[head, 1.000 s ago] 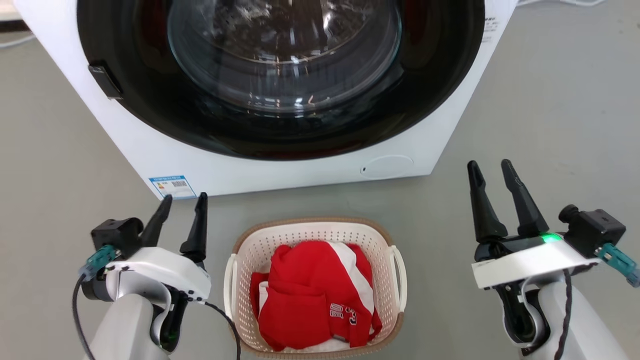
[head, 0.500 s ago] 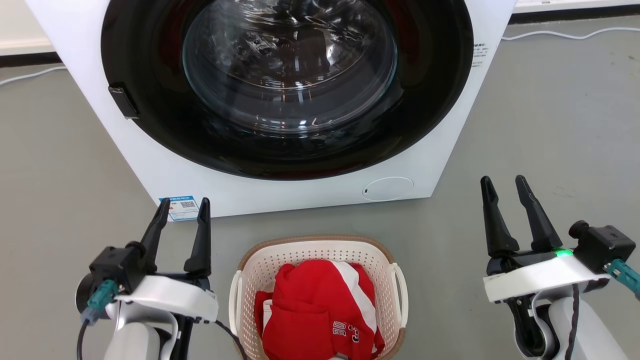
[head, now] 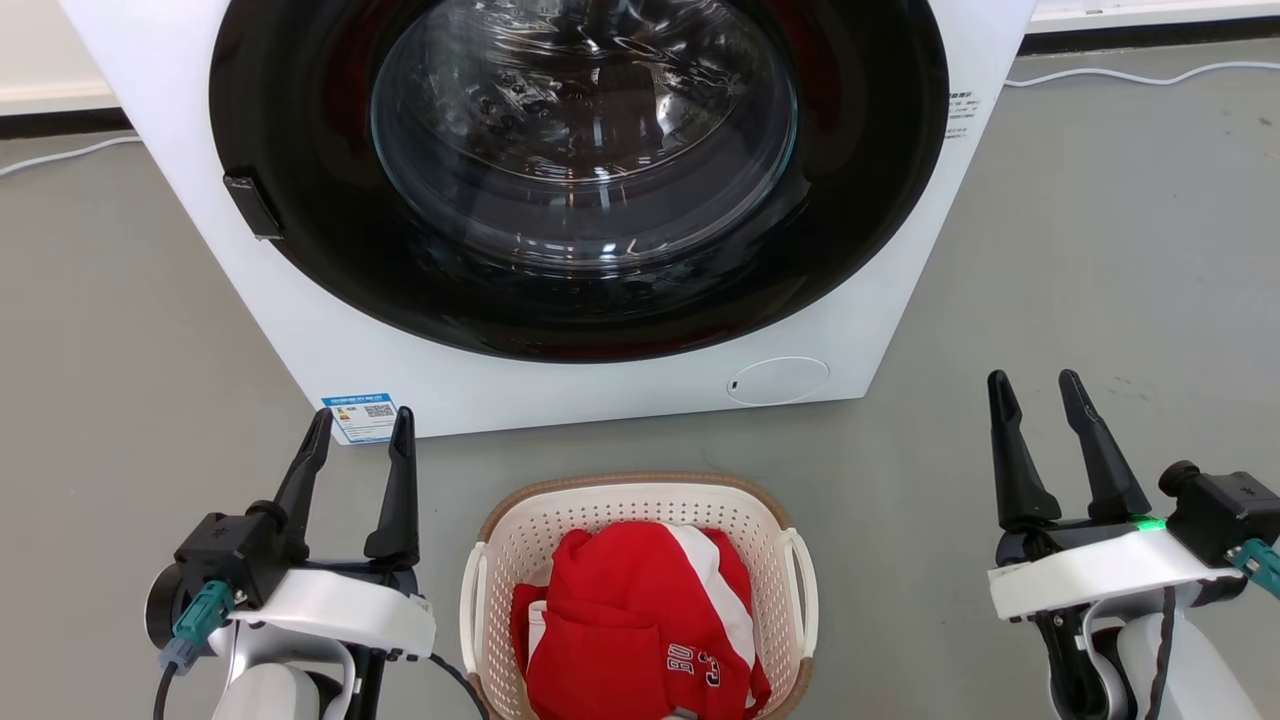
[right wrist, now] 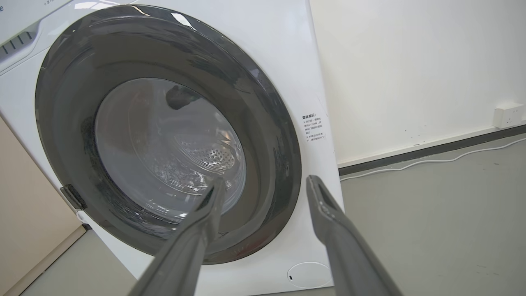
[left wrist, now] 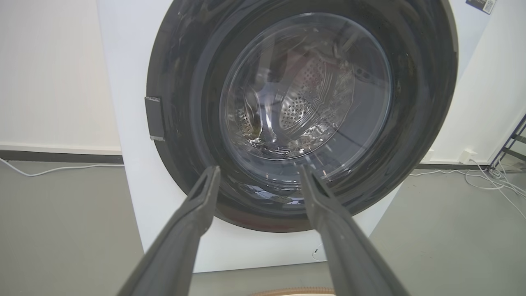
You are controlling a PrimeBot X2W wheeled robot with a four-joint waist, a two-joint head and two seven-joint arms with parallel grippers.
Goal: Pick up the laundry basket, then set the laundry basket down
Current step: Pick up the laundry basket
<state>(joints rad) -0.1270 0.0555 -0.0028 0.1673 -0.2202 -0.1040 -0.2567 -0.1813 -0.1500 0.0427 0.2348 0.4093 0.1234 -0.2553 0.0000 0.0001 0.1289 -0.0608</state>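
The broad basket side (head: 636, 502) is too wide for my fingers. My left gripper next needs to grab the basket's narrow loop handle (head: 473, 607) to pick up the laundry basket.
The laundry basket (head: 620, 505), cream-white and perforated with a brown rim, stands on the grey floor at the bottom centre of the head view, cut off by the lower edge. A red and white garment (head: 640, 620) lies inside it. White loop handles show on its left (head: 468, 605) and right (head: 806, 590) sides. My left gripper (head: 362, 425) hangs open to the basket's left, apart from it. My right gripper (head: 1035, 390) is open further off to the right. A sliver of the brown rim (left wrist: 294, 291) shows in the left wrist view between the open fingers (left wrist: 259, 170).
A large white washing machine (head: 600, 385) with a dark round glass door (head: 585, 150) stands just behind the basket. White cables (head: 1120, 75) lie on the floor by the wall (right wrist: 411, 61). A wall socket (right wrist: 509, 115) sits at the skirting.
The head camera has tilted up, so the whole scene sits lower in view. Both grippers stay open beside the basket; the right one has drifted slightly outward.
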